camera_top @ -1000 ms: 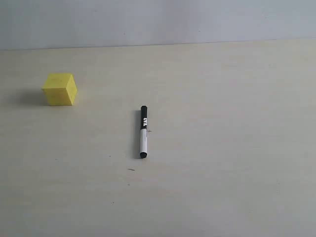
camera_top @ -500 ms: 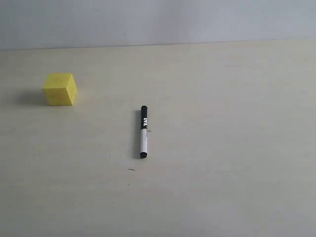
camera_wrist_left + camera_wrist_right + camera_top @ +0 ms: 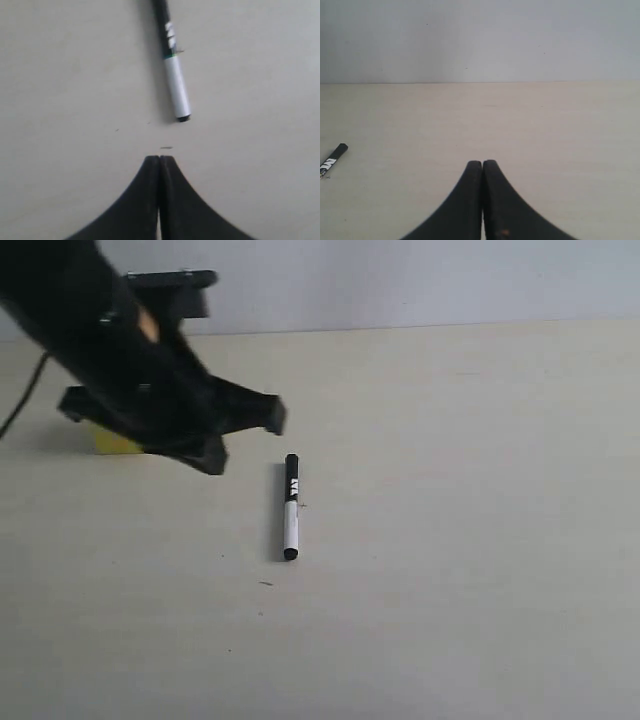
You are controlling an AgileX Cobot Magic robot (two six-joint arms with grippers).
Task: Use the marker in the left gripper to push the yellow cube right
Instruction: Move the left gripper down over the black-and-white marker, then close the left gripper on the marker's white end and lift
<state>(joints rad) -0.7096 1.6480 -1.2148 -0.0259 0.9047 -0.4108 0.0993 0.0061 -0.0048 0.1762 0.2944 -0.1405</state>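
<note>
The marker should be picked up by its white body (image 3: 291, 527) with my left gripper next. Then the marker's black cap (image 3: 292, 476) stays free to push the yellow cube.
The marker (image 3: 291, 506) lies loose on the table, black cap toward the back and white barrel toward the front. My left gripper (image 3: 212, 455) hangs blurred above the table, up and left of the marker. In the left wrist view the left gripper (image 3: 160, 157) is shut and empty, with the marker (image 3: 172, 65) lying a short way beyond its tips. The left arm covers the yellow cube (image 3: 115, 443) except for a small sliver. My right gripper (image 3: 483, 162) is shut and empty, and the marker's cap (image 3: 332, 157) shows at the edge of its view.
The pale table (image 3: 460, 540) meets a grey wall (image 3: 420, 280) at the back. A black cable (image 3: 22, 400) hangs from the left arm at the far left. A small dark mark (image 3: 264, 583) sits on the table just in front of the marker.
The left arm has swung into the exterior view from the upper left and now hides most of the yellow cube. The marker and cube have not moved.
</note>
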